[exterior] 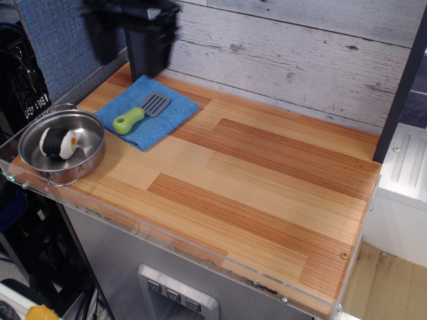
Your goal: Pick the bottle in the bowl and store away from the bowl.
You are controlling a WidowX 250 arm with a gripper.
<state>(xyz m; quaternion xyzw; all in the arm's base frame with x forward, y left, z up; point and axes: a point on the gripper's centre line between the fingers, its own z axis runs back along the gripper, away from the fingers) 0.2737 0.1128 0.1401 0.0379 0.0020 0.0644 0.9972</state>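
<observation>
I will next grab the sushi roll by its white ends, so I can store it away from the steel bowl.
The sushi roll, a small plush one with black wrap and a white end with an orange-green spot, lies inside the bowl (92,131). The bowl is a shallow shiny steel pot with wire loop handles, at the table's front left corner. My gripper (131,50) hangs high at the back left, above the far end of the blue cloth, well behind and above the bowl. It is motion-blurred. Its two dark fingers (101,37) stand wide apart with nothing between them.
A blue cloth (167,113) lies behind the bowl with a green-handled spatula (131,120) on it. A black post (137,63) stands at the back left by the whitewashed plank wall. A clear acrylic lip (200,250) edges the wooden tabletop's front.
</observation>
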